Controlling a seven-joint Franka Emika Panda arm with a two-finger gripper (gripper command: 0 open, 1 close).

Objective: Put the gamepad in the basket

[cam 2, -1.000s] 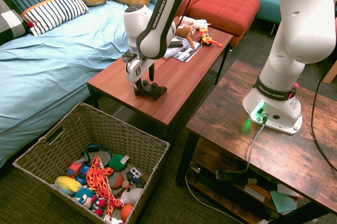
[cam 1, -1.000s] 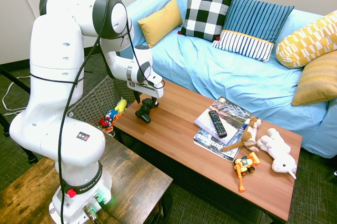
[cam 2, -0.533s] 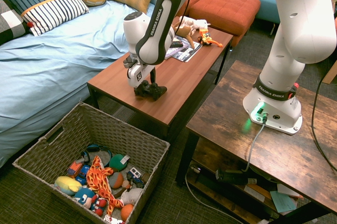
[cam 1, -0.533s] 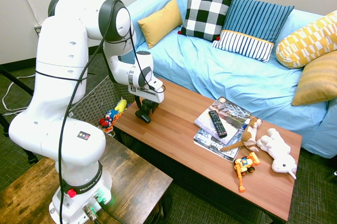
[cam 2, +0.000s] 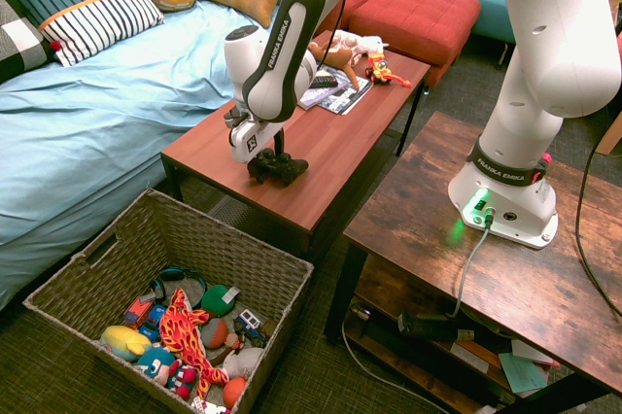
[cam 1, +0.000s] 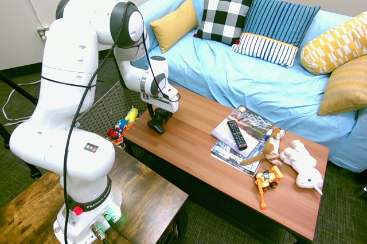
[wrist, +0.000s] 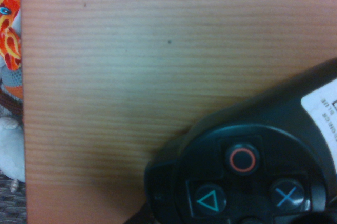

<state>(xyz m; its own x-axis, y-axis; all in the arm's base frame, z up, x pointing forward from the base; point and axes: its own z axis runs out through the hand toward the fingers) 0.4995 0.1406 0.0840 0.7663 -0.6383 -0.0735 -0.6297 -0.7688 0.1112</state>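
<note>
I need to close my gripper, because my fingers reach down around the body of the black gamepad. Closing now would hold the gamepad.
The black gamepad (cam 1: pixel 156 124) (cam 2: pixel 278 169) lies on the near-left end of the reddish wooden coffee table (cam 1: pixel 200 146) (cam 2: pixel 330 147). My gripper (cam 1: pixel 158 114) (cam 2: pixel 268 155) reaches straight down onto it, open, with the fingers on either side of its body. In the wrist view the gamepad (wrist: pixel 247 166) fills the lower right, showing its circle, triangle and cross buttons. The basket (cam 2: pixel 282 283) is a large woven bin on the floor just off that table end, holding several toys. Part of the basket (cam 1: pixel 102 109) shows behind the arm.
Further along the table lie magazines (cam 1: pixel 241 132) with a long black remote (cam 1: pixel 236 134) on top, plush animals (cam 1: pixel 301 164) and a small orange toy vehicle (cam 1: pixel 266 181). A blue sofa (cam 1: pixel 252 78) with cushions runs behind the table. A dark wooden stand (cam 2: pixel 466 268) is beside it.
The arm has sunk a little, bringing the gripper lower over the gamepad. The gamepad has stayed in place and the fingers remain open.
</note>
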